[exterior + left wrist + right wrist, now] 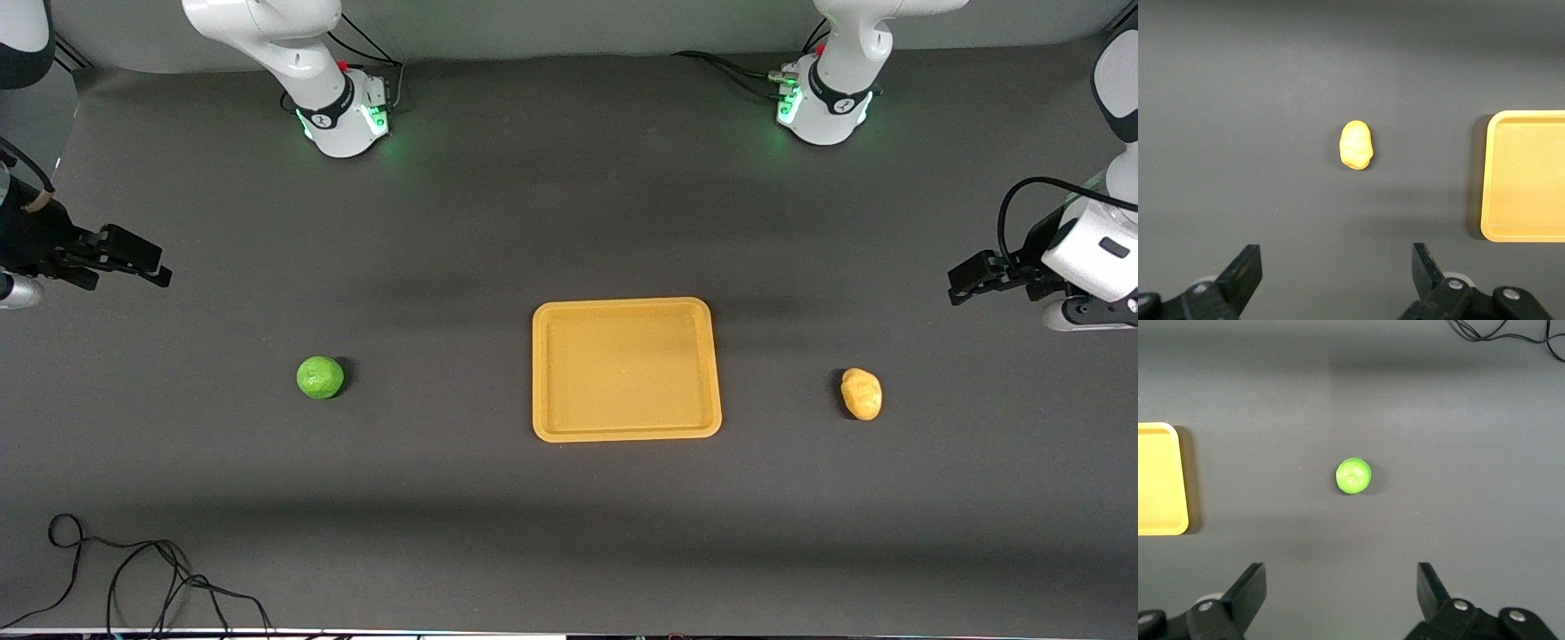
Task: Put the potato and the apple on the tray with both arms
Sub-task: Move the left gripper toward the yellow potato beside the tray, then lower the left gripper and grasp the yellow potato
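I will next grab the potato by its rounded middle (861, 395) with my left gripper, and then I should put the potato on the mustard-yellow tray (625, 311).
The mustard-yellow tray (625, 311) lies flat in the middle of the table with nothing on it. The green apple (320, 377) sits on the table toward the right arm's end; it also shows in the right wrist view (1353, 476). The yellow-orange potato (861, 393) sits toward the left arm's end; it also shows in the left wrist view (1356, 145). My right gripper (147, 264) hangs open and empty in the air at the right arm's end. My left gripper (965, 280) hangs open and empty at the left arm's end. The tray's edge shows in both wrist views (1528, 177) (1158, 480).
A loose black cable (133, 578) lies on the table near the front camera at the right arm's end. The two arm bases (347, 116) (822, 107) stand along the edge farthest from the camera. The table surface is dark grey.
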